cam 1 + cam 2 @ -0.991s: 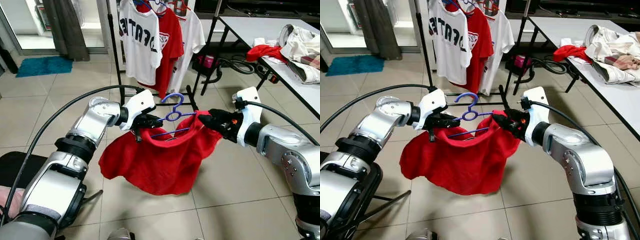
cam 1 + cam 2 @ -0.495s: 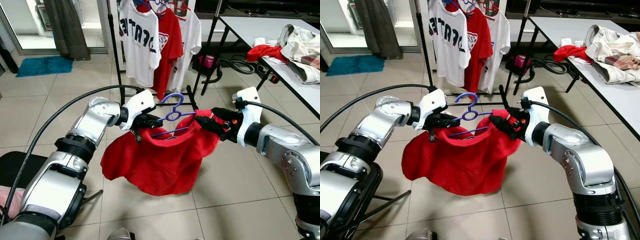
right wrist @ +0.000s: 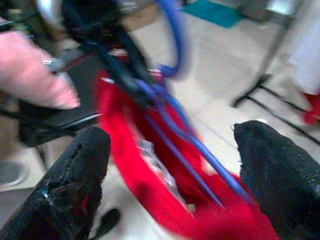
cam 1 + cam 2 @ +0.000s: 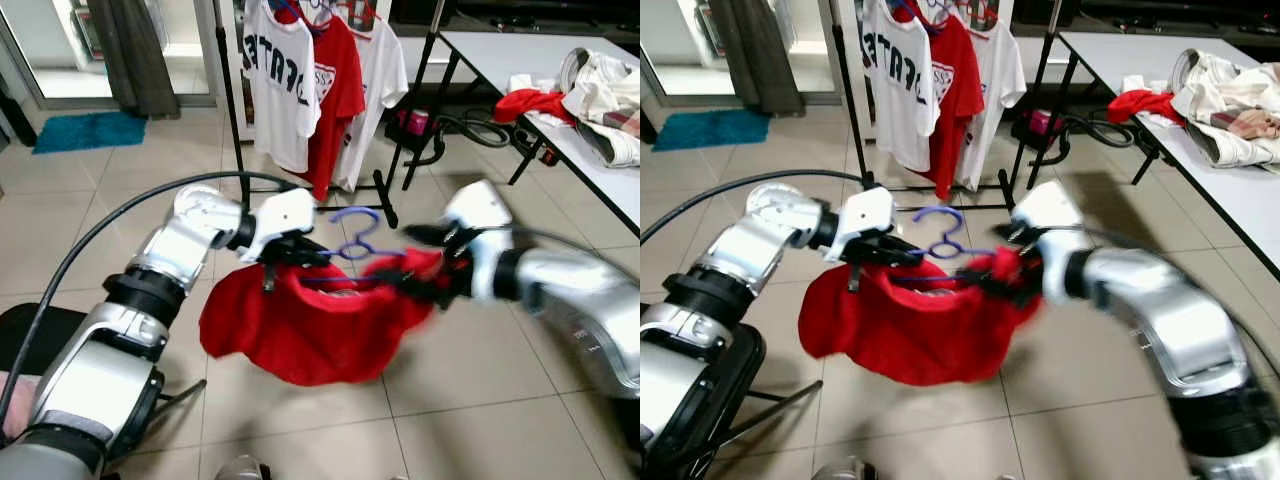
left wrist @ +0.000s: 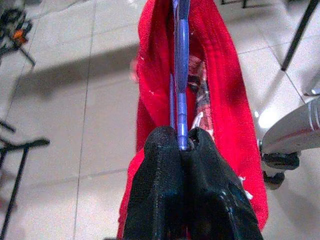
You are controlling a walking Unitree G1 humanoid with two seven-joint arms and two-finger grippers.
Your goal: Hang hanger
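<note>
I will next grab the blue hanger by its shoulder bar (image 3: 215, 165) with my right gripper, to hang the red shirt on the rack.
A blue plastic hanger (image 4: 352, 232) sits in the neck of a red shirt (image 4: 312, 322) held above the tiled floor. My left gripper (image 4: 292, 250) is shut on the hanger's left end; in the left wrist view the fingers (image 5: 165, 165) pinch the blue bar (image 5: 181, 85). My right gripper (image 4: 412, 262) is blurred at the shirt's right shoulder. In the right wrist view its fingers (image 3: 82, 175) stand wide apart, open, with the hanger (image 3: 175, 120) and red cloth (image 3: 165, 200) between them.
A black clothes rack (image 4: 228, 90) with white and red shirts (image 4: 300, 80) stands straight ahead. A table (image 4: 500, 50) with piled clothes (image 4: 600, 90) runs along the right. A teal mat (image 4: 85, 130) lies far left. A black cable (image 4: 110, 230) arcs over my left arm.
My right gripper has let go of the shirt's right shoulder, opened, and swung left and lower, blurred. The shirt sags lower. My left gripper keeps its hold on the hanger.
</note>
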